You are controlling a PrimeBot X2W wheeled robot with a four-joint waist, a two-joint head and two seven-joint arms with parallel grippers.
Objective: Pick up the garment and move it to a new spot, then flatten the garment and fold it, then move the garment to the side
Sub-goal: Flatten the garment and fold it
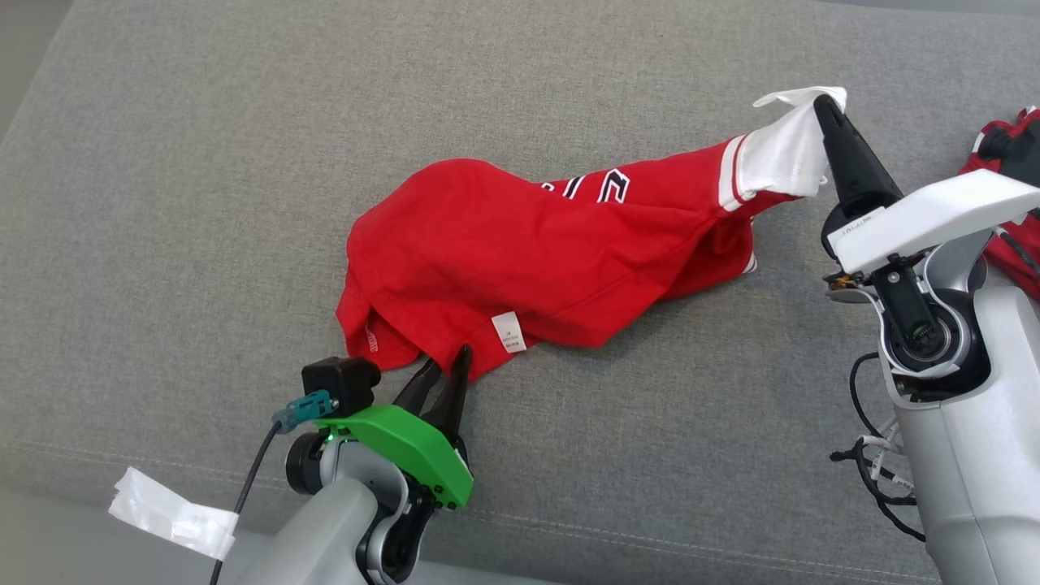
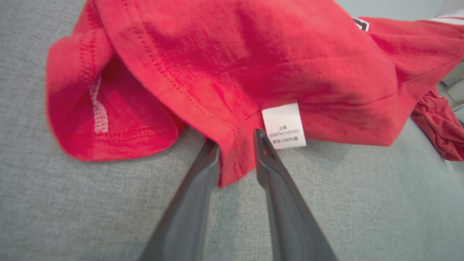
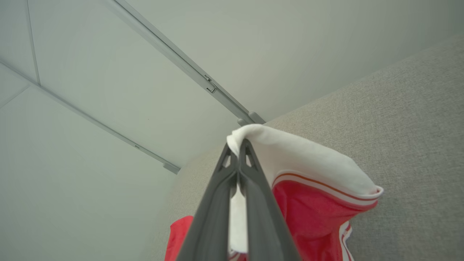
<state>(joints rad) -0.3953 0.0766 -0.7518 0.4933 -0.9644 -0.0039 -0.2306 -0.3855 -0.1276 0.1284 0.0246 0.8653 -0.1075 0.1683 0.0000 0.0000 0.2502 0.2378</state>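
Note:
The garment's label has the hem corner standing up beside it, and the red cloth lies slack. My left gripper will grab the garment by that corner next.
A red garment lies bunched on the grey cushion, stretched toward the upper right. My right gripper is shut on its white sleeve and holds that end raised. In the right wrist view the white sleeve drapes over the shut gripper. My left gripper is at the garment's near hem. Its fingers stand apart on either side of a hem corner, beside the white care label. In the left wrist view red cloth lies between the gripper's fingers.
The grey fabric surface spreads wide to the left and behind. Another red cloth lies at the right edge, behind my right arm. A strip of white tape sits at the front edge, lower left. Loose cables hang by the right arm.

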